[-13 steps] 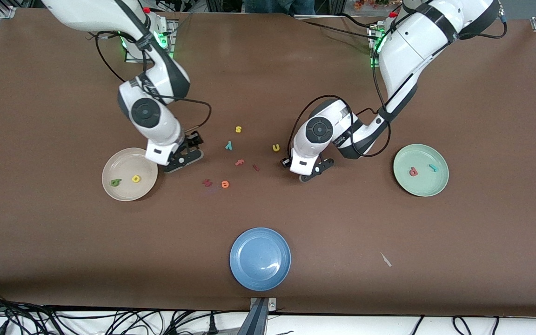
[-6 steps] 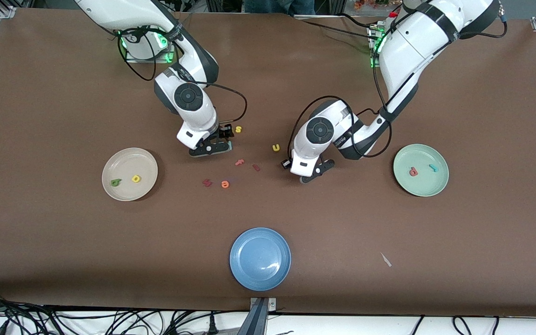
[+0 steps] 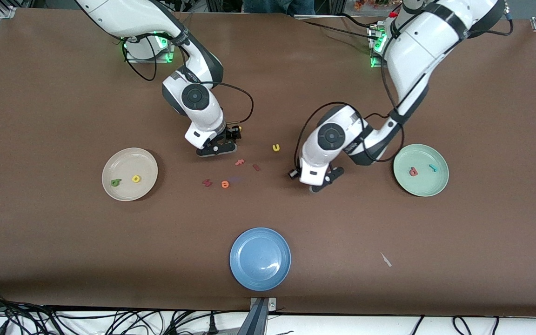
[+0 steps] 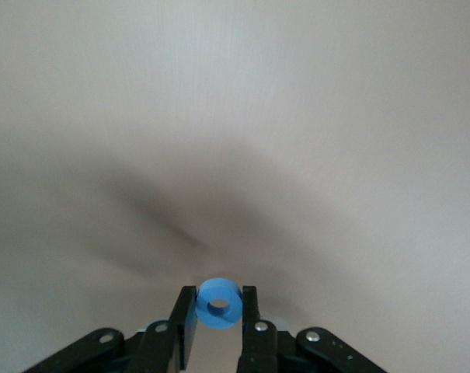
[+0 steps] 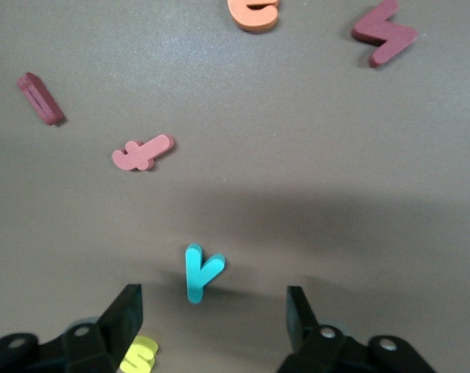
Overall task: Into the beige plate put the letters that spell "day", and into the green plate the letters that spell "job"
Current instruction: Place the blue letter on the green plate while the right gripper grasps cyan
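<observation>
Next, my right gripper grabs the teal "y" by its long stem (image 5: 194, 289) to finish spelling "day" in the beige plate.
My left gripper (image 3: 318, 184) (image 4: 219, 305) is shut on the blue round letter (image 4: 231, 312), just above the bare table between the loose letters and the green plate (image 3: 419, 187). That plate holds a coral-red round letter (image 3: 413, 171) and a teal "j" (image 3: 433, 167). My right gripper (image 3: 217, 148) (image 5: 213, 303) is open, low over the teal "y" (image 5: 200, 272), which lies flat between its fingers. The arm hides the "y" in the front view. The beige plate (image 3: 128, 160) holds a green letter (image 3: 116, 182) and a yellow round letter (image 3: 136, 178).
A yellow "s" (image 5: 139, 356) lies by one right finger. A pink "f" (image 3: 239, 162), two dark red pieces (image 3: 256, 167) (image 3: 207, 183), an orange "e" (image 3: 224, 184) and a yellow "u" (image 3: 276, 147) lie mid-table. A blue plate (image 3: 260, 258) sits near the front edge.
My right arm swung from beside the beige plate to over the teal "y". My left gripper shut on the blue letter and shifted a little toward the green plate.
</observation>
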{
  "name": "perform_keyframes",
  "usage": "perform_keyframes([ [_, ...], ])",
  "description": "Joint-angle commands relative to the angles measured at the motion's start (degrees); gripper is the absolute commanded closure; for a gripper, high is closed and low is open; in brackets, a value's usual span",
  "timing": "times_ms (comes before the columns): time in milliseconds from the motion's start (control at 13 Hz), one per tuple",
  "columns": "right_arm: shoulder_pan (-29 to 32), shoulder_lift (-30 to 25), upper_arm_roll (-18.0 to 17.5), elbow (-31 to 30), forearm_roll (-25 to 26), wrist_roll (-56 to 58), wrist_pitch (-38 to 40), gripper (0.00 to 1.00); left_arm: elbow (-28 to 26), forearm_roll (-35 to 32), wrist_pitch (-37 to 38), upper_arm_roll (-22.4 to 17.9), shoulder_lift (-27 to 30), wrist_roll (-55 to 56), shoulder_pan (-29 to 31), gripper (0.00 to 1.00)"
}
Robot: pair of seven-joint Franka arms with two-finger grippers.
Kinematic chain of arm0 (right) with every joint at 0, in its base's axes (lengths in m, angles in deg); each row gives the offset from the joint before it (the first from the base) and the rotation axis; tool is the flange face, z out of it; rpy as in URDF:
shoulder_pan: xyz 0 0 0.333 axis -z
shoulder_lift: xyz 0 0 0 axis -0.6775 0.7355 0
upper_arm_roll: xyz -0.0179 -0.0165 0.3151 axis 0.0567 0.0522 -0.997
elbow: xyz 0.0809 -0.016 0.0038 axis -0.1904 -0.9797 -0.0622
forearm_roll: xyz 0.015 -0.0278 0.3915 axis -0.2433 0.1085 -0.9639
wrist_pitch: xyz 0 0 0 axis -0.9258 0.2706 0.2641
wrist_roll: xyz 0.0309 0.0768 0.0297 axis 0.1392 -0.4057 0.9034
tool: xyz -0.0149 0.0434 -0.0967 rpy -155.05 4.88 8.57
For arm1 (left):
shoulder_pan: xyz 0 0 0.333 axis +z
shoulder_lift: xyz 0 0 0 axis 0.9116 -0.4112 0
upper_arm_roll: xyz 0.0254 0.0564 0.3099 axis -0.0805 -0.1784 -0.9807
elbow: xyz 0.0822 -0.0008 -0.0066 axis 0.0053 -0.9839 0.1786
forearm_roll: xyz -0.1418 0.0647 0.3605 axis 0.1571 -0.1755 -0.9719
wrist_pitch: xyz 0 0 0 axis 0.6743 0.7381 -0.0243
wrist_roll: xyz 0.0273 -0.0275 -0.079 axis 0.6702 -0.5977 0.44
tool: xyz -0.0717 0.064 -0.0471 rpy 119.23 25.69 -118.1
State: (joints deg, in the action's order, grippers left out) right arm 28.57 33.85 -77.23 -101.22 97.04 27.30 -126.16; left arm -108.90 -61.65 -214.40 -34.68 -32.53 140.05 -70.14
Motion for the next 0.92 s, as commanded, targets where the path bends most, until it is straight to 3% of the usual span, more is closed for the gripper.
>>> perform_keyframes([
  [0,-0.77,1.06,0.12,0.32,1.51,-1.21,-1.37,0.19,-1.26,-1.4,3.88,3.11,5.66,0.39,7.73,1.0],
  [385,-1.56,1.94,0.21,-0.3,3.17,-1.21,-3.04,0.35,-1.08,-1.13,17.93,11.37,7.87,-17.58,25.39,1.0],
  [692,-1.56,2.21,0.38,-1.61,4.06,-1.21,-4.69,0.37,-1.7,-2.09,26.89,11.03,7.17,-38.24,34.55,1.0],
  [846,-1.56,2.21,0.47,-2.75,4.15,-1.21,-6.9,0.39,-2.31,-3.93,28.5,8.58,6.38,-44.93,36.32,1.0],
])
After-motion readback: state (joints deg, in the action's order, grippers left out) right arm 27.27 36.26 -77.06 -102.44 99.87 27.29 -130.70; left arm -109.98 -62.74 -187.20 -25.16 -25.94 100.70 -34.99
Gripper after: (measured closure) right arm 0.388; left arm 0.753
